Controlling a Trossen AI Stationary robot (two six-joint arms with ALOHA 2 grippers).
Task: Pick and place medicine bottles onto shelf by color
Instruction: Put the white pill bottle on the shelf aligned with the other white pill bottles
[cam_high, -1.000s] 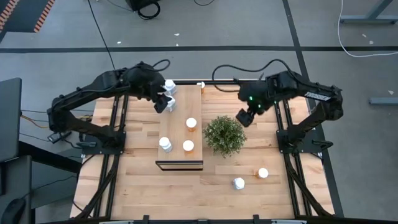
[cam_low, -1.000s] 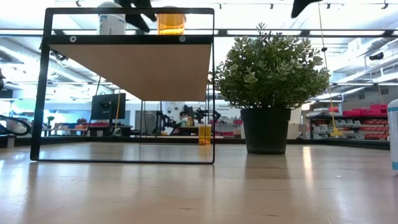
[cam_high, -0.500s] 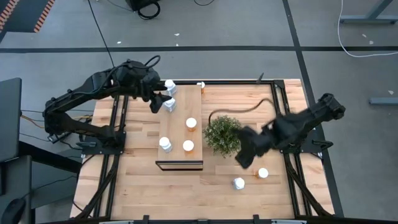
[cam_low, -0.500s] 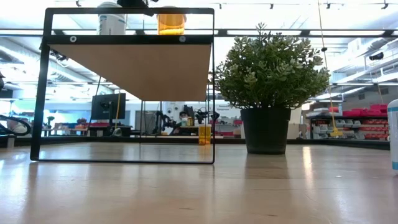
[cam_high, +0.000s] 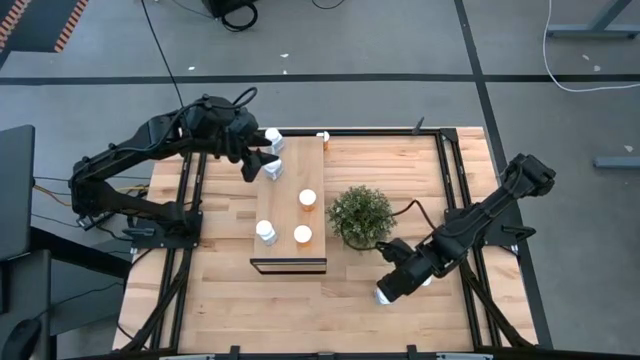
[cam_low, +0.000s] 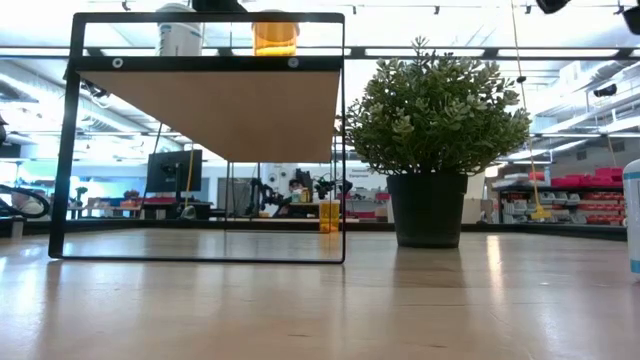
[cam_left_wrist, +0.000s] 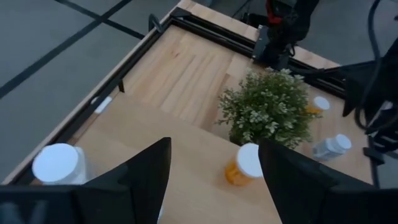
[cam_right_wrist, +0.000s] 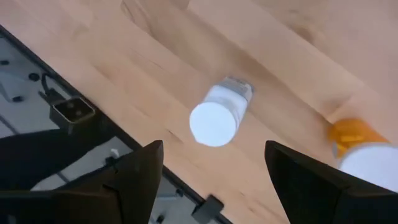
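My right gripper grabs the white bottle by its end with the cap (cam_high: 381, 297) (cam_right_wrist: 213, 124) next, to place it on the shelf by color.
The shelf (cam_high: 296, 176) stands left of centre, its top carrying two white medicine bottles (cam_high: 272, 137) (cam_high: 273, 169) at its far end, plus two orange ones (cam_high: 308, 199) (cam_high: 302, 235) and a white one (cam_high: 266, 231) nearer. My left gripper (cam_high: 257, 163) hovers open beside the far white bottles; its wrist view shows a white bottle (cam_left_wrist: 59, 164) and an orange one (cam_left_wrist: 244, 164) below. My right gripper (cam_right_wrist: 214, 186) hangs open, pointing down, above a white bottle (cam_right_wrist: 217, 115) that stands upright on the table beside an orange one (cam_right_wrist: 364, 152).
A potted green plant (cam_high: 361, 216) stands on the table between the shelf and my right gripper. One small orange bottle (cam_high: 322, 137) sits at the table's far edge behind the shelf. Black frame rails (cam_high: 452, 190) run along both table sides. Bare wood (cam_high: 220, 310) lies near the front left.
My right gripper has swung from beyond the plant, at the far right, toward the table's near edge. It has sunk and rolled, and now hangs over the two loose bottles. My left gripper has risen slightly and drawn back from the shelf's far white bottles.
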